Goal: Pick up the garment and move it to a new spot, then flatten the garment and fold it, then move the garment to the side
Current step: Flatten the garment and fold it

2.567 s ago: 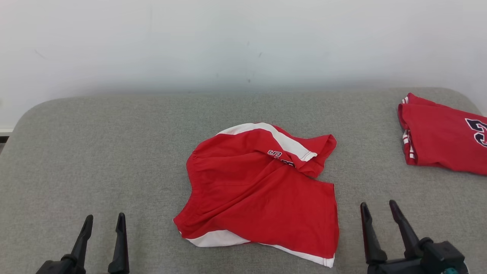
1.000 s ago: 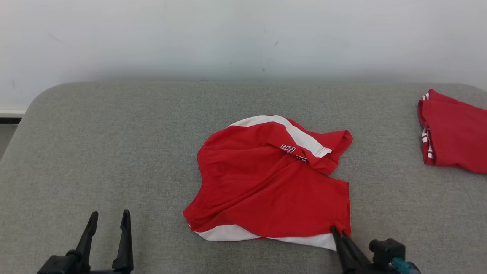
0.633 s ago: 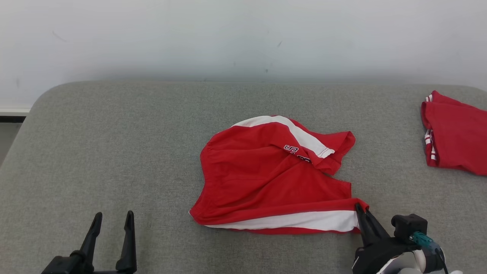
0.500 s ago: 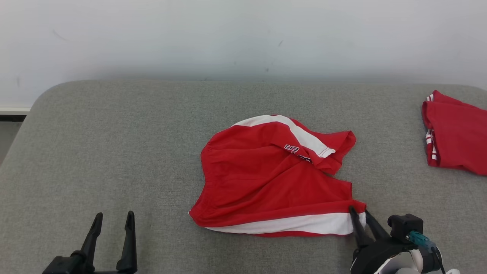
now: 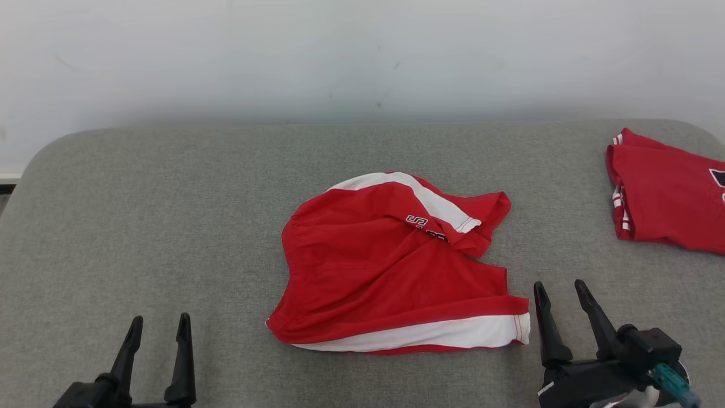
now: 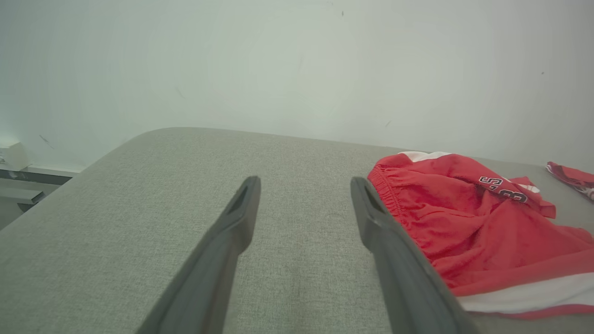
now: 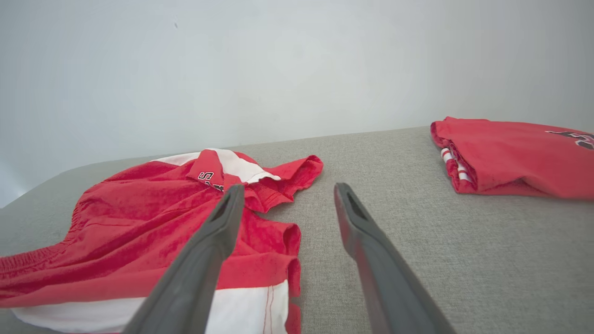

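I should next use my left gripper to grab the ribbed waistband's corner [image 5: 280, 327] at the turned-over hem [image 5: 435, 333], so that the red shorts can be flattened for folding.
The garment [image 5: 391, 266] is a pair of red shorts with white side stripes, lying crumpled in the middle of the grey padded table [image 5: 170, 198]. Its near hem is turned over, showing a white band along the front. My right gripper [image 5: 561, 289] stands open just right of that hem's corner, touching nothing. In the right wrist view the shorts [image 7: 139, 218] lie to the left of the fingers [image 7: 218, 232]. My left gripper [image 5: 158, 326] is open at the lower left, well clear of the cloth. The left wrist view has the shorts [image 6: 464, 218] off to the right.
A folded red garment [image 5: 668, 198] with white trim lies at the table's far right edge, also in the right wrist view [image 7: 510, 157]. A pale wall [image 5: 362, 56] rises behind the table. Bare grey table surface spreads to the left.
My right gripper pulled the near right corner of the shorts back and to the right, then opened and let it go. It now stands to the right of the hem. The camera shifted slightly.
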You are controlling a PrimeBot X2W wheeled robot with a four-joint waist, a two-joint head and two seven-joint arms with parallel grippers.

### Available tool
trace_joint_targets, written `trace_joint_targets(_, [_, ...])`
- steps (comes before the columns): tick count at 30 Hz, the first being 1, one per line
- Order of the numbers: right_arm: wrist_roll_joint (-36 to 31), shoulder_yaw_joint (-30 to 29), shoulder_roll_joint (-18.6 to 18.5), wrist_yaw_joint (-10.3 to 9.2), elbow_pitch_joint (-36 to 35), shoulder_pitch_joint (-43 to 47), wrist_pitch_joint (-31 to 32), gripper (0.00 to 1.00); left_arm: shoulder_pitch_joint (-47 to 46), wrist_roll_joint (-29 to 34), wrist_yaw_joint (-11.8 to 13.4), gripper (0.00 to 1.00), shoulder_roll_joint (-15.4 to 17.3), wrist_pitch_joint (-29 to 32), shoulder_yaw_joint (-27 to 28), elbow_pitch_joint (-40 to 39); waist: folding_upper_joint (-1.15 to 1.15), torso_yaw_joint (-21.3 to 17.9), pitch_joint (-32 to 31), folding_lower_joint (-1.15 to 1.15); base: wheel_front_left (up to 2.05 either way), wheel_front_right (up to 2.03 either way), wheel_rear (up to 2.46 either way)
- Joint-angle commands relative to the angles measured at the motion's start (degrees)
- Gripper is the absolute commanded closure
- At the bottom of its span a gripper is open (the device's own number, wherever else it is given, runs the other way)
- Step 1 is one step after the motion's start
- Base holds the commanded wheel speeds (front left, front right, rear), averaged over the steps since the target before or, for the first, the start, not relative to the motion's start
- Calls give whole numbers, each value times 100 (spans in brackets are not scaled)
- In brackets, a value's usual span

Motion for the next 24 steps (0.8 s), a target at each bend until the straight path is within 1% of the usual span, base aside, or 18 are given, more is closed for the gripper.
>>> trace_joint_targets(1, [-108, -74, 87, -18, -368, 224, 2, 0, -13, 26, 9, 0, 29, 0, 27, -10, 0, -45, -15, 0, 0, 0, 0])
trace_joint_targets(4, [-176, -145, 177, -18, -813, 458, 1, 0, -45, 34, 10, 0, 26, 0, 24, -11, 0, -62, -22, 0, 0, 0, 0])
trace_joint_targets(9, [-310, -111, 250, -18, -1166, 694, 2, 0, -90, 43, 10, 0, 22, 0, 10, -18, 0, -73, -5, 0, 0, 0, 0])
trace_joint_targets(12, [-380, -36, 286, -18, -1247, 752, 2, 0, -173, 46, 9, 0, 66, 0, -90, -6, 0, -106, 29, 0, 0, 0, 0])
trace_joint_targets(16, [-407, 29, 304, -18, -1226, 673, 1, 0, -429, -12, 9, 0, 215, 0, -394, 116, 0, -150, 75, 0, 0, 0, 0])
trace_joint_targets(24, [-377, 188, 271, -18, -1076, 542, 1, 0, -913, -205, 10, 0, 612, 0, -1318, 767, 0, -347, 140, 0, 0, 0, 0])
